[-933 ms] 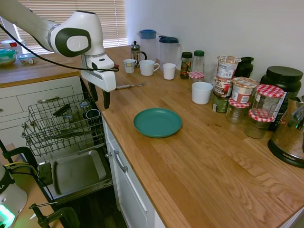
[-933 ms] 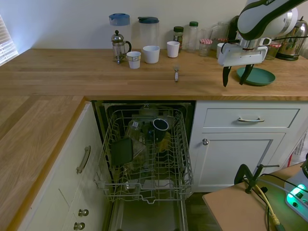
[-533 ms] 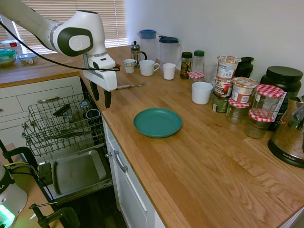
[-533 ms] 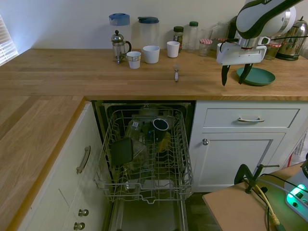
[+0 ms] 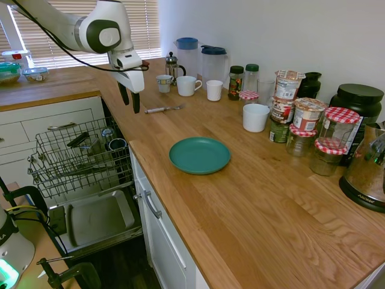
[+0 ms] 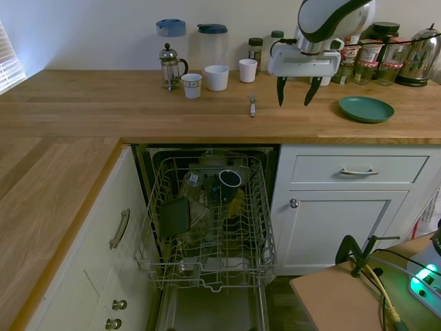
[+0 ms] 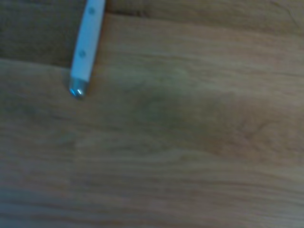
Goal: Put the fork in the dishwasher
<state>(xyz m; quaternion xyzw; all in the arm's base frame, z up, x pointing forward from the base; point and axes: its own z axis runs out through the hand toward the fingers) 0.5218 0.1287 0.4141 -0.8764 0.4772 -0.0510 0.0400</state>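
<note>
The gripper grabs the fork by its pale riveted handle (image 5: 156,110) (image 7: 87,45) next, since the fork's pointed teeth lie on the counter.
The fork (image 5: 162,109) lies flat on the wooden counter in front of the mugs, slim and silver (image 6: 252,105). My gripper (image 5: 130,101) (image 6: 294,102) hangs open well above the counter, a short way to the fork's side, nearer the green plate. Nothing is between its fingers. The wrist view shows the end of the fork's handle (image 7: 85,52), pale and blurred, on the wood. The dishwasher stands open below the counter with its wire rack (image 5: 78,156) pulled out (image 6: 207,221), holding a mug and dark items. Its grey door panel (image 5: 99,217) lies folded down.
A green plate (image 5: 200,155) sits on the counter beside the gripper (image 6: 366,109). White mugs (image 5: 188,85), a French press (image 5: 172,65) and two pitchers (image 5: 215,63) stand behind the fork. Jars and a kettle (image 5: 368,174) crowd the back right.
The gripper has travelled along the counter from the front edge near the plate to a spot close beside the fork. It stayed open. The fork has not moved.
</note>
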